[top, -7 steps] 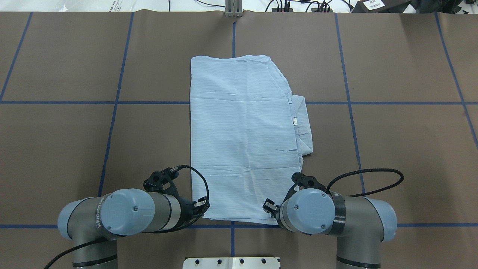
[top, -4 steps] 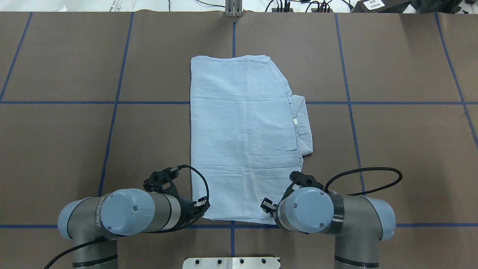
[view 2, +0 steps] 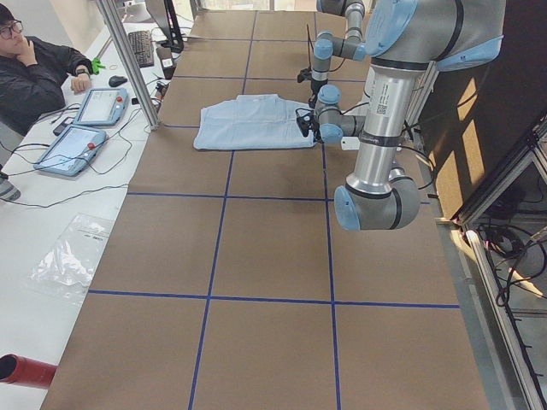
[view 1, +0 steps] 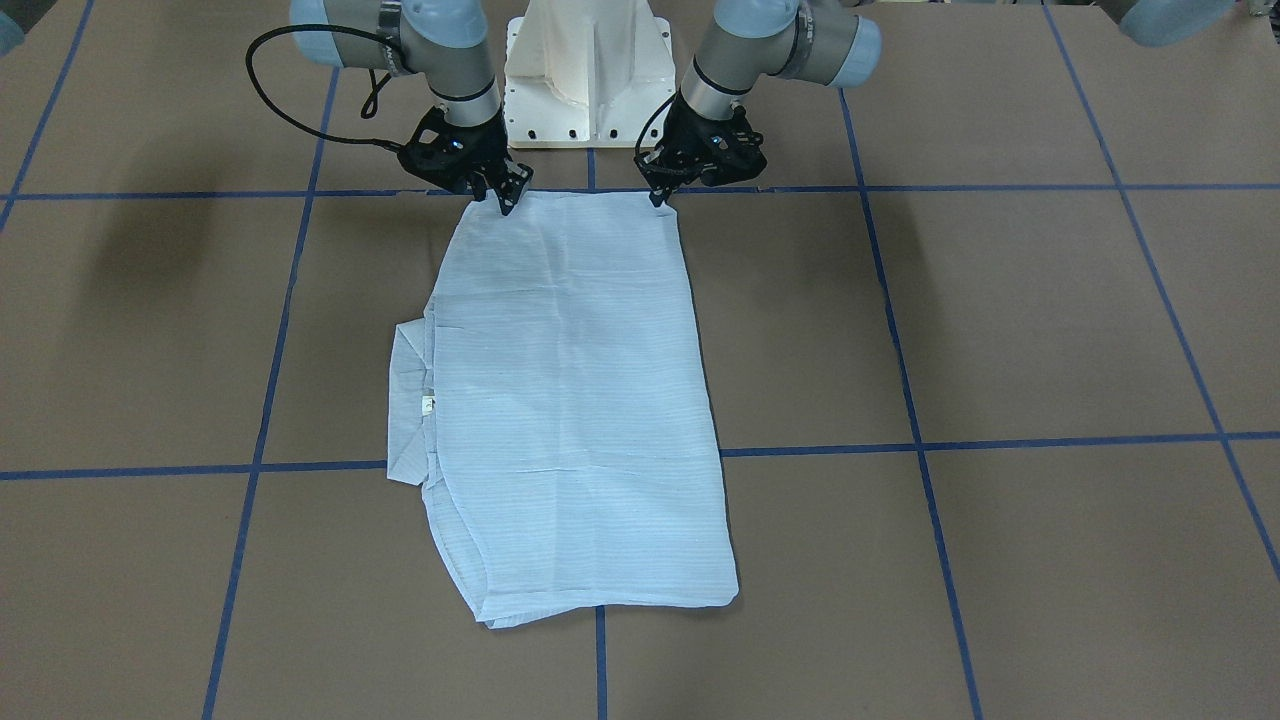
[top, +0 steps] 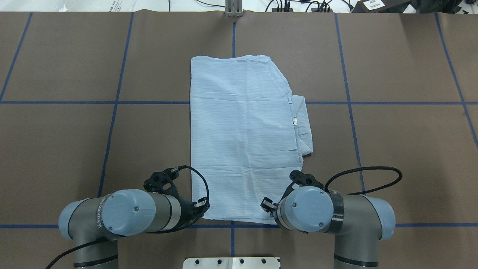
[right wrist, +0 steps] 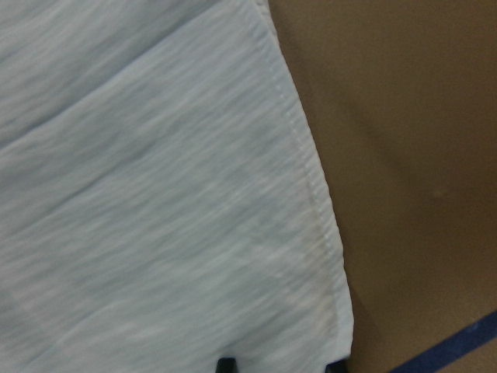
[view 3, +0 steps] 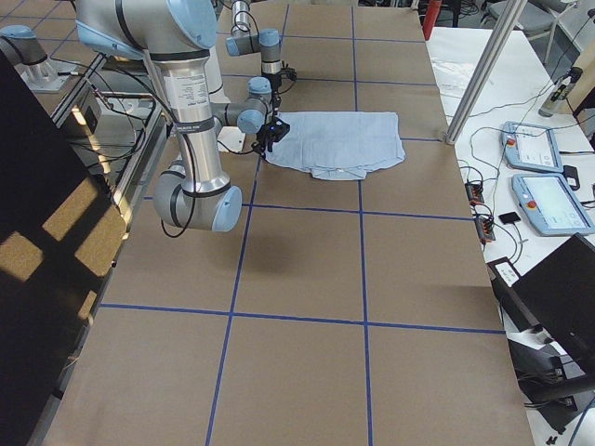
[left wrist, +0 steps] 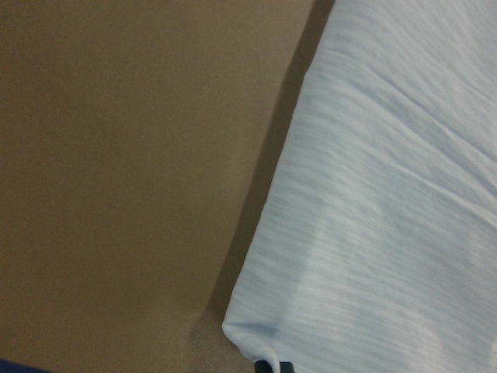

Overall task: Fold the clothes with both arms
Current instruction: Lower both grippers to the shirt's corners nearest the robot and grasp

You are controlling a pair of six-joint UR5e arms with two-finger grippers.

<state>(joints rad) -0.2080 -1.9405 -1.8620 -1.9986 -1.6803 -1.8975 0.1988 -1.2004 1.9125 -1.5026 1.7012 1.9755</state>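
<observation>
The cloth edge of the folded shirt ends at its free corner (view 1: 480,204) (right wrist: 335,350), and the rest lies flat. My right gripper will grab the shirt there next.
The light-blue striped shirt (top: 239,138) lies folded flat as a long rectangle mid-table, and also shows in the front view (view 1: 570,400). Its collar (top: 304,127) and white neck tag (top: 294,121) stick out on the right side. My left gripper (top: 203,209) is at the shirt's near left corner (left wrist: 256,342) and looks shut on it; it also shows in the front view (view 1: 658,198). My right gripper (top: 267,207) is at the near right corner, down at the table in the front view (view 1: 506,200). Its fingertips (right wrist: 225,364) stand apart with the hem between them.
The white pedestal base (view 1: 590,60) stands right behind both grippers. Blue tape lines (top: 115,102) cross the brown table cover. A metal post (top: 233,9) stands at the far edge. A seated operator (view 2: 34,68) with tablets (view 2: 85,120) is beyond that edge.
My right gripper has shifted slightly left, onto the shirt's near right corner. The left arm and the shirt have not moved.
</observation>
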